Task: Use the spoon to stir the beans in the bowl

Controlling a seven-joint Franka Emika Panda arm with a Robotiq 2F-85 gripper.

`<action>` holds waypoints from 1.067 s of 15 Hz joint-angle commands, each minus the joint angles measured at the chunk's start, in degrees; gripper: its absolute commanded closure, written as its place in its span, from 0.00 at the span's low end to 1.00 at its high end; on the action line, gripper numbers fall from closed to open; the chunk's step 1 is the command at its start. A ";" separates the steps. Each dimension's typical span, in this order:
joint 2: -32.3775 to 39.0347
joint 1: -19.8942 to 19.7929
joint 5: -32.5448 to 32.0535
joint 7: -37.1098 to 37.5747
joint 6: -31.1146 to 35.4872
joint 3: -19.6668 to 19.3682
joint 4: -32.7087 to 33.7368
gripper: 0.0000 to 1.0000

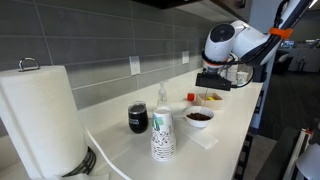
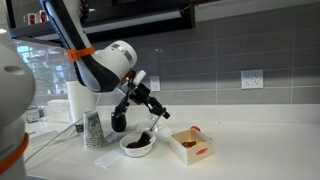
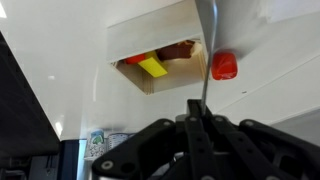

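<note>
I should lower the spoon's handle toward the rim of the white bowl [image 1: 199,123] before my gripper releases it, because the handle is still held high while the head of the spoon is already at the beans.
The white bowl [image 1: 199,123] sits on the white counter and holds dark beans [image 1: 199,115]; it shows in both exterior views [image 2: 138,149], beans [image 2: 138,142]. My gripper [image 2: 149,107] hangs just above the bowl, also seen in an exterior view [image 1: 211,86]. It is shut on the thin spoon [image 2: 153,128], which points down toward the bowl's edge. In the wrist view the jaws [image 3: 197,118] pinch the spoon's handle [image 3: 205,60]. The bowl is out of the wrist view.
An open wooden box [image 2: 192,148] with red and yellow items stands beside the bowl [image 3: 160,62]. A dark cup [image 1: 138,118], stacked patterned paper cups [image 1: 162,135] and a paper towel roll [image 1: 40,115] stand along the counter. A red item [image 3: 224,66] lies by the box.
</note>
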 commanded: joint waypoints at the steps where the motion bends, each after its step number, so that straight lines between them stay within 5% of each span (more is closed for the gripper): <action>1: 0.00 -1.82 6.71 -6.01 2.21 -1.96 -0.16 0.99; 10: 3.67 -2.43 23.36 -18.53 11.37 -5.86 -0.49 0.99; 16: 5.36 -2.16 28.61 -21.99 11.93 -5.65 0.01 0.99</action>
